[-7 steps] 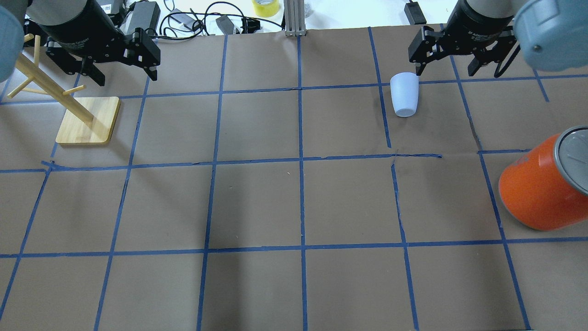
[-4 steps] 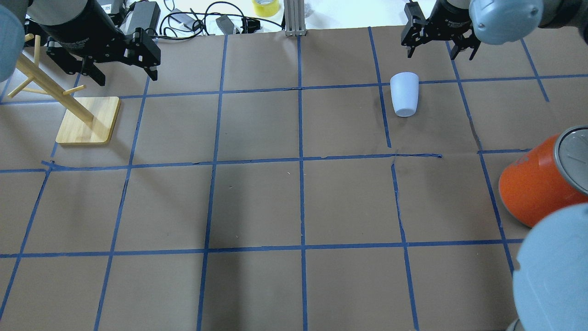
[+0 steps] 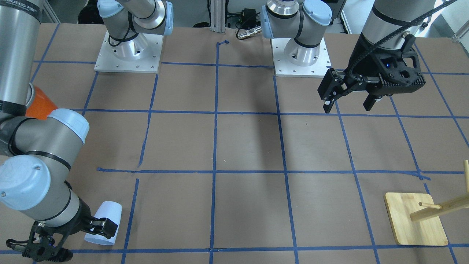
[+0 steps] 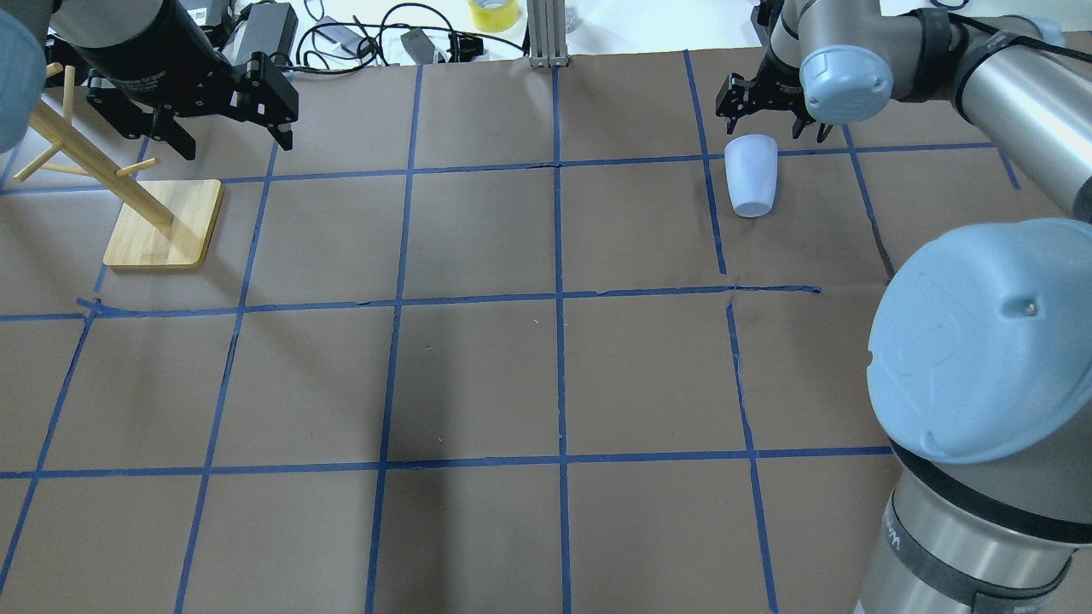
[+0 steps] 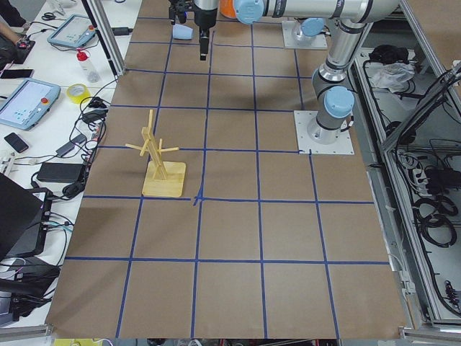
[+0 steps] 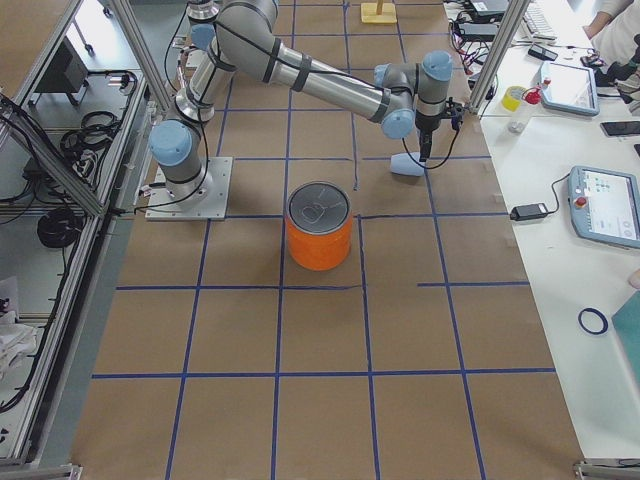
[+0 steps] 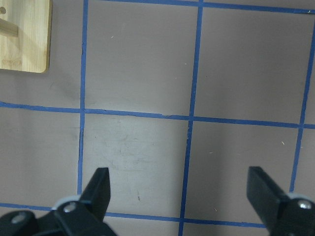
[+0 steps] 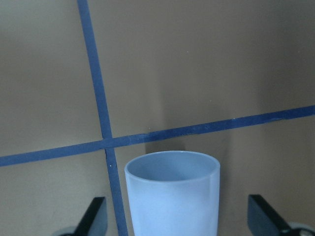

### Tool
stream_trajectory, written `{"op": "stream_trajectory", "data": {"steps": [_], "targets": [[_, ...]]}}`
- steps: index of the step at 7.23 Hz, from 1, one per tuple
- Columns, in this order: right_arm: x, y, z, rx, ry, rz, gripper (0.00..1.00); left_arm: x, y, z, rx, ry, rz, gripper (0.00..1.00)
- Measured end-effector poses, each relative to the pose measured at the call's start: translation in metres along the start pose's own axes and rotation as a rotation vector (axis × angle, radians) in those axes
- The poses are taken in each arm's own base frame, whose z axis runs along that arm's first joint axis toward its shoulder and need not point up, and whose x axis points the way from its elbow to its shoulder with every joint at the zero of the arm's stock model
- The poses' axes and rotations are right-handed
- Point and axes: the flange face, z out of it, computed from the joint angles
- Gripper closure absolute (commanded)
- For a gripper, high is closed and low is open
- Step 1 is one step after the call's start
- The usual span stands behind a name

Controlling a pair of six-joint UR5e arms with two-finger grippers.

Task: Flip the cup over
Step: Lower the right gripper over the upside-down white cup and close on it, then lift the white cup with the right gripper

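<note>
Next, my right gripper grabs the pale blue-white tumbler by its body just below the tumbler's rim (image 8: 172, 201), to flip it.
The cup (image 4: 751, 175) is a pale blue-white tumbler. It looks to lie on its side near the table's far right, wide rim end toward the far edge. It also shows in the front view (image 3: 106, 216) and the right wrist view (image 8: 172, 196). My right gripper (image 4: 769, 130) is open and hovers just above the cup's rim end. In the right wrist view (image 8: 177, 216) the cup sits between the fingers, clear of both. My left gripper (image 4: 235, 143) is open and empty, hanging above the far left of the table (image 3: 347, 107).
A wooden mug rack (image 4: 162, 226) stands at the far left, well to the side of my left gripper. A large orange can (image 6: 320, 240) with a silver lid stands right of centre; in the overhead view my right arm's elbow (image 4: 981, 341) hides it. Cables and a tape roll (image 4: 493, 13) lie beyond the far edge.
My right gripper has moved left and down to the cup's rim end. The right arm's elbow has swung in over the orange can. The left arm and the cup have not moved.
</note>
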Motion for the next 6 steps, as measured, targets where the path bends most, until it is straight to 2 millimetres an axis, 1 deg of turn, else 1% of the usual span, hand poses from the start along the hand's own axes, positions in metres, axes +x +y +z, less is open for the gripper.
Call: {"op": "stream_trajectory", "data": {"steps": [2,4,5,6], "targets": [[0.0,0.005,0.026,-0.018,-0.001,0.018,0.0,0.0,0.0,0.0,0.0,0.0,0.0,0.0],[0.0,0.009,0.059,-0.014,0.0,0.013,0.0,0.0,0.0,0.0,0.0,-0.001,0.0,0.0],[0.0,0.008,0.071,-0.003,0.0,0.009,0.0,0.0,0.0,0.0,0.0,-0.001,0.0,0.0],[0.0,0.008,0.076,0.005,0.0,0.006,0.02,0.0,0.0,0.0,0.001,-0.001,0.0,0.0]]}}
